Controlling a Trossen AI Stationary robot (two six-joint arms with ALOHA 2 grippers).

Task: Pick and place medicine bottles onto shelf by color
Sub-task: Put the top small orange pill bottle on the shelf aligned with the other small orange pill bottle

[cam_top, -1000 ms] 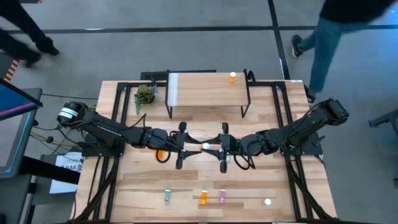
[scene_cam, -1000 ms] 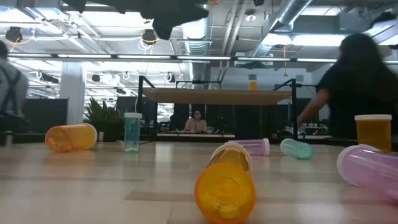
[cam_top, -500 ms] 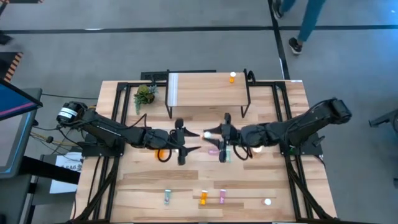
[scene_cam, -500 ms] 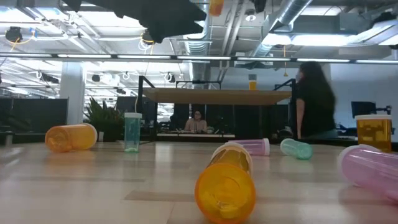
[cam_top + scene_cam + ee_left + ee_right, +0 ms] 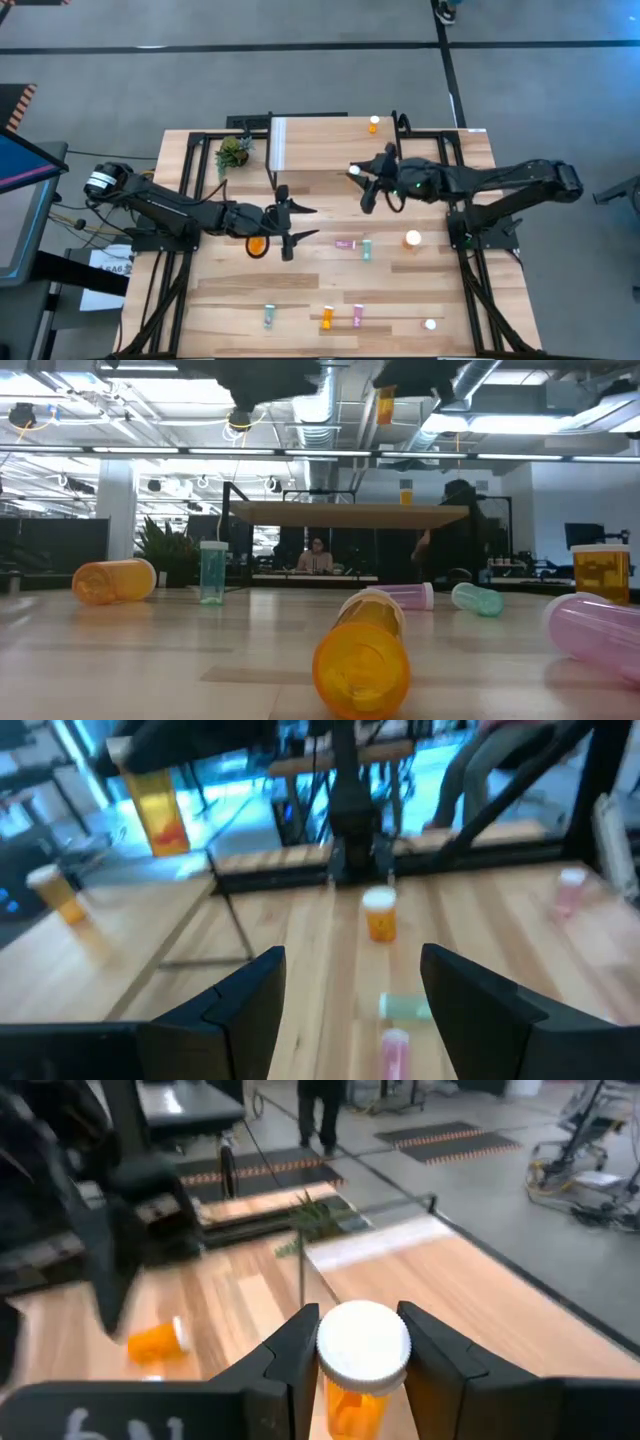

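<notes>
The orange bottle would drop if I opened now: it is high up, short of the shelf top in the high view. My right gripper needs to move it about 10 cm across, toward the orange bottle already on the shelf, and lower it about 4 cm before letting go.
My right gripper [image 5: 358,178] is shut on a small orange medicine bottle with a white cap [image 5: 362,1344]. It holds the bottle high, just short of the near edge of the shelf [image 5: 330,152]. The bottle also shows at the top of the low view [image 5: 385,405]. Another small orange bottle [image 5: 374,124] stands upright on the shelf's far right corner. My left gripper [image 5: 298,222] is open and empty above the table. It is beside a large orange bottle [image 5: 257,244] that lies on its side. My right gripper pinches the orange bottle between its two fingers [image 5: 300,1352], at the white cap and the top of the body [image 5: 350,1402]. The fingers come from the table's right side, slanting down. The bottle hangs upright, cap up, lifted higher than the shelf top.
A pink bottle [image 5: 345,243] and a teal one [image 5: 366,249] lie at mid table. An orange bottle [image 5: 411,239] stands to their right. Near the front edge are teal [image 5: 268,317], orange [image 5: 326,319] and pink [image 5: 357,316] bottles. A small plant [image 5: 233,152] stands left of the shelf.
My right gripper has risen from mid table with the orange bottle. It has carried the bottle toward the far edge, to a place just short of the shelf. My left gripper has stayed near mid table, drawing back slightly toward the left.
</notes>
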